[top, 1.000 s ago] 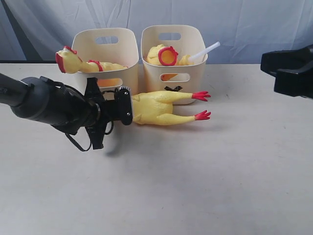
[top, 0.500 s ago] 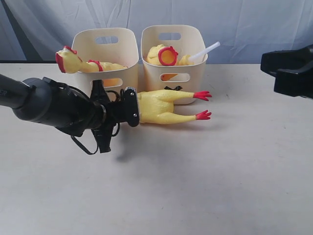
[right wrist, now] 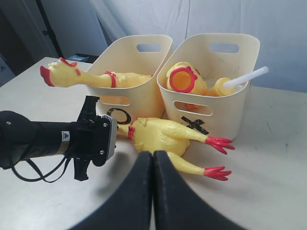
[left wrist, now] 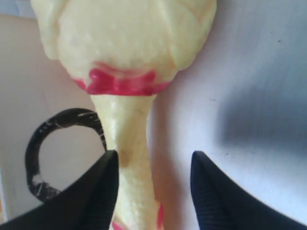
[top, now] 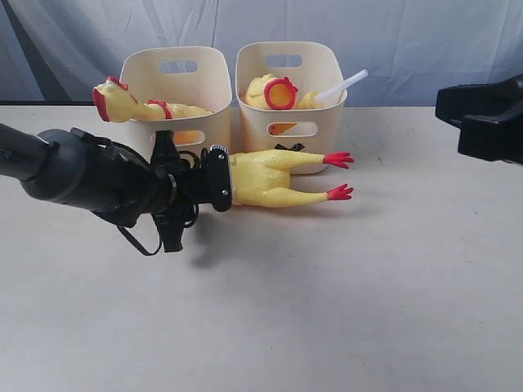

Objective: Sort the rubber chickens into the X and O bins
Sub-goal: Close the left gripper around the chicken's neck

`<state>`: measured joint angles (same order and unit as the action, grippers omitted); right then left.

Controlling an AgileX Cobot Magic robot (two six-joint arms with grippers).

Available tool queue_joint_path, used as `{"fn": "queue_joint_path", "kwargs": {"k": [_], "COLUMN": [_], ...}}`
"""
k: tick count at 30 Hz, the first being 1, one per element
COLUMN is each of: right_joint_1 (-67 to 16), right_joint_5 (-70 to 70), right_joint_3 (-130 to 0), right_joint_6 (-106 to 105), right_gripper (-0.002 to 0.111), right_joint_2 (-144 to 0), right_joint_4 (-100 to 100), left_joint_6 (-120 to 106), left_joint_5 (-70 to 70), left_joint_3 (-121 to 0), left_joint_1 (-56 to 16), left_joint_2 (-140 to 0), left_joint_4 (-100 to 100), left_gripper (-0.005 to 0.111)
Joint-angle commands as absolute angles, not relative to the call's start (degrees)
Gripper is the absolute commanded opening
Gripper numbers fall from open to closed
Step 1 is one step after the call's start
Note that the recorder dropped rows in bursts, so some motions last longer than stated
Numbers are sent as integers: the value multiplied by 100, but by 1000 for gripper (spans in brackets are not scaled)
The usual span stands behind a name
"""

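The rubber chicken is to be sorted, so my left gripper should grab its narrow neck (left wrist: pixel 128 139) next. It has a plump body (left wrist: pixel 124 36) past the red collar that spreads too wide for my fingers.
One rubber chicken (top: pixel 265 178) lies on the table in front of the bins, red feet pointing right. My left gripper (top: pixel 224 178) stands open around its neck (left wrist: pixel 127 139); one finger (left wrist: pixel 103 182) touches the neck and the other stands clear of it. A second chicken (top: pixel 135 106) droops over the rim of the O bin (top: pixel 212 73). The third chicken (top: pixel 278 91), with a white tube (top: pixel 343 84), sits in the X bin (top: pixel 327 122). My right gripper (right wrist: pixel 153 158) is shut and empty, off to the right (top: pixel 482 114).
The two bins stand side by side at the back of the table, in front of a white cloth backdrop (top: pixel 392 41). The O mark (right wrist: pixel 119 115) and X mark (right wrist: pixel 194 123) face the front. The left arm's cable (top: pixel 143 245) hangs in a loop below it.
The left jaws have opened off the chicken's neck. The arm and chicken shifted slightly right, and the chicken now rests on the table. The right arm has not moved.
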<state>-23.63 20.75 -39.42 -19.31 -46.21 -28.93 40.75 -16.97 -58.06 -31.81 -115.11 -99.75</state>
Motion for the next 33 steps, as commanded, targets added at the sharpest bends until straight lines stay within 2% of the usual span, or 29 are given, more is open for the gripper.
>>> {"fn": "queue_joint_path", "kwargs": {"k": [1, 33], "right_joint_1": [-2348, -2348], "right_joint_5": [2043, 2053], "right_joint_3": [-3916, -3916], "right_joint_6": [-1939, -1939], "right_gripper": [-1, -1], "right_joint_2": [-4599, -4599], "right_joint_4": [-2914, -2924], "left_joint_6": [4151, 4320], "left_joint_5": [-1816, -2086], "left_joint_3": [-5882, -6307], "left_joint_1": [-3107, -3085], "left_joint_2": [-11517, -12237], "left_joint_4": [-9995, -9995], "left_gripper": [46, 45]}}
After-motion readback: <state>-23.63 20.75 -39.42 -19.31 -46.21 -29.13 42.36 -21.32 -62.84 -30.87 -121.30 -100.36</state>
